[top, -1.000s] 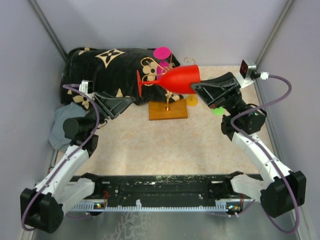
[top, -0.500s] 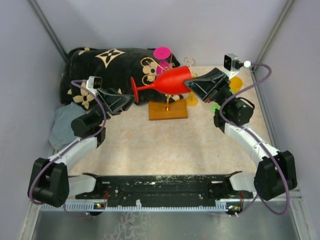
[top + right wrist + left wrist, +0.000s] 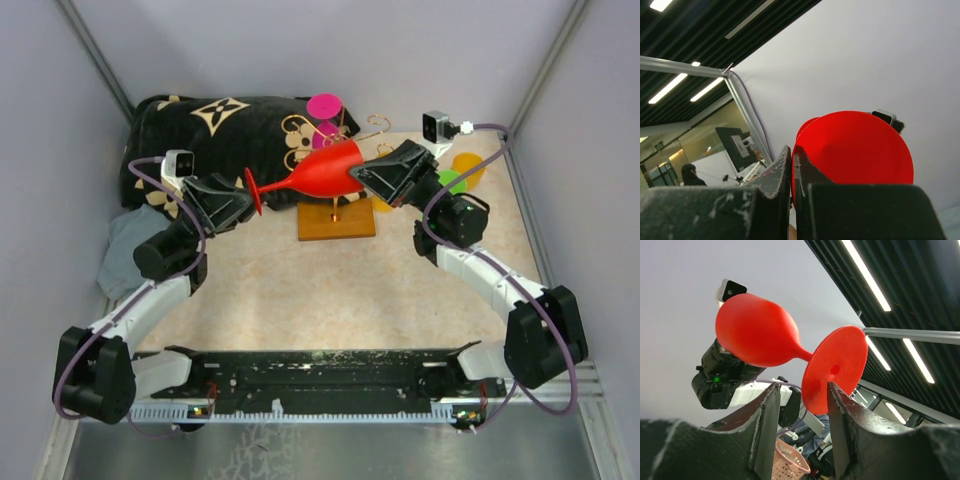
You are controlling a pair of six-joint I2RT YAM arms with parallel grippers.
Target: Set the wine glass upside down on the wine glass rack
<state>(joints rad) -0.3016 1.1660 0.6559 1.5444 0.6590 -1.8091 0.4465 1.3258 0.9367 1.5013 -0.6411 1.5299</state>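
My left gripper grabs the red wine glass by its flat foot's rim next, leaving the stem free to slide into the rack's wire hook.
A red wine glass hangs in the air on its side above the rack, bowl to the right, foot to the left. My right gripper is shut on the bowl's rim; in the right wrist view the rim wall is pinched between the jaws. My left gripper is open at the foot; in the left wrist view the foot reaches down between the fingertips, close to the right finger. The wine glass rack, gold wire on a wooden base, stands below the glass.
A magenta glass hangs upside down on the rack's far side. An orange glass and a green one lie behind my right arm. A black patterned bag fills the back left, with grey cloth in front of it.
My right arm carried the red glass to the left and tipped its foot lower. My left gripper hardly shifted, and its open jaws now stand at the foot.
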